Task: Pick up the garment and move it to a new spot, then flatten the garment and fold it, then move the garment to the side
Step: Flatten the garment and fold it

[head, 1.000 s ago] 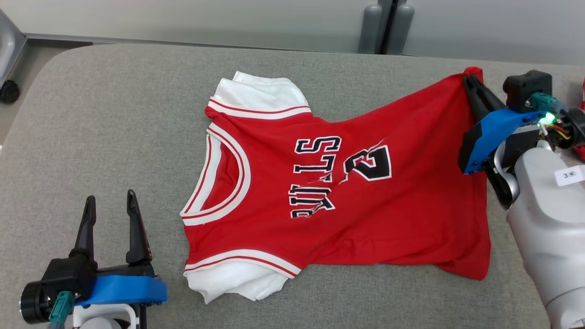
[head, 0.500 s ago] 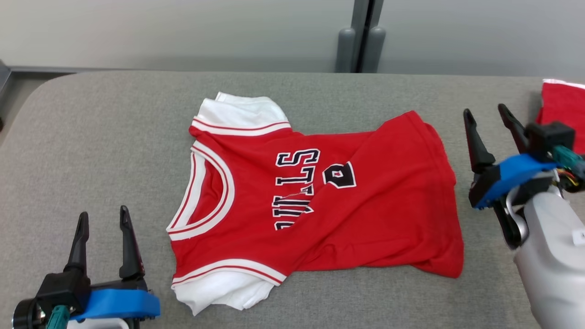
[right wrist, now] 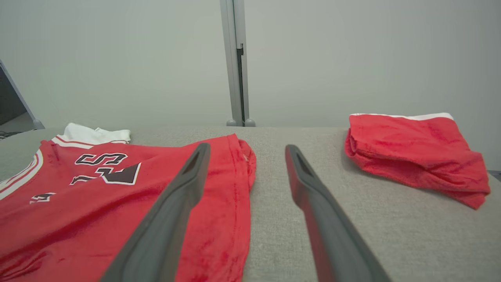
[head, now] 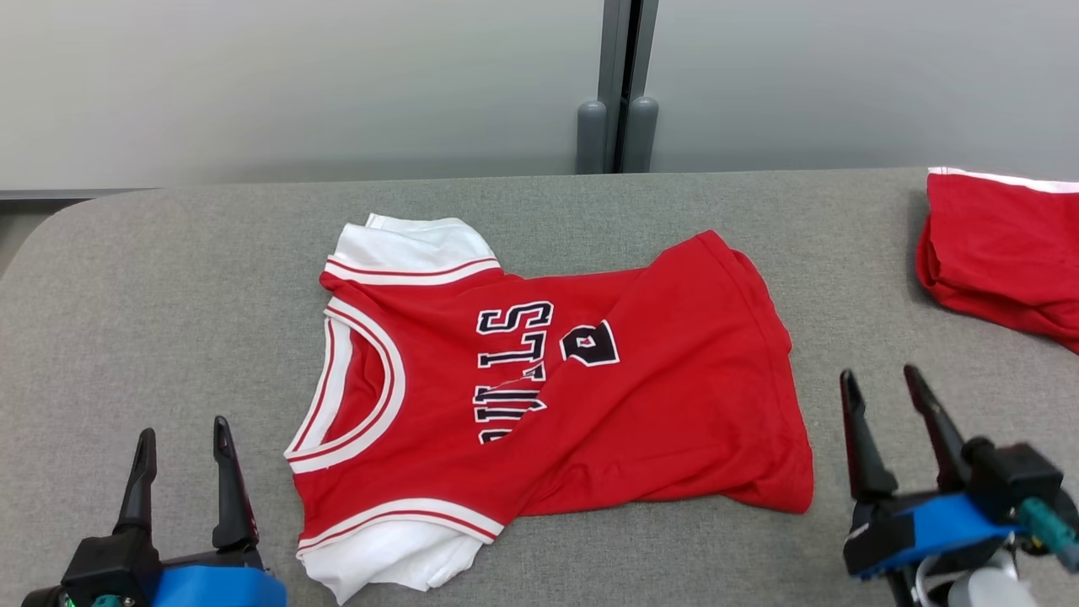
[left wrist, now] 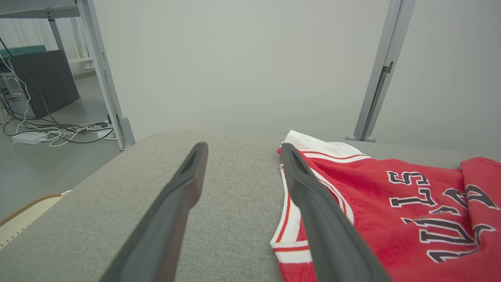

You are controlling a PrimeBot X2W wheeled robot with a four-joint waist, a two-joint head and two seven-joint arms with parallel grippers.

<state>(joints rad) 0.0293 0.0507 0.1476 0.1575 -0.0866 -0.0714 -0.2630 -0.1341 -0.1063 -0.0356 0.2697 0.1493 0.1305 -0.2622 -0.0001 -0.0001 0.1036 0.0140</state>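
My right gripper next needs to grip the jersey (head: 647,425), lying rumpled on the tabletop, by its hem corner (head: 797,496), where the cloth ends in an edge, to pick the jersey up.
The garment (head: 590,405) is a red jersey with white sleeves and dark lettering, lying spread on the grey table (head: 169,278), collar to the left and hem to the right, with a diagonal crease across the number. It also appears as the garment (left wrist: 411,211) and the garment (right wrist: 117,203) in the wrist views. My left gripper (head: 184,432) stands open at the lower left, apart from the collar, nothing between its fingers (left wrist: 309,196). My right gripper (head: 881,381) is open at the lower right, just right of the hem, empty.
A second red garment with a white edge (head: 1003,253) lies folded at the table's far right, also seen as the folded red garment (right wrist: 415,152). A grey wall with a metal post (head: 620,84) stands behind the table. Cables and a shelf frame (left wrist: 98,70) are off the table's left.
My right gripper let go of the garment's hem corner, opened and drew back to the lower right. The hem dropped flat onto the table. The head camera tilted up.
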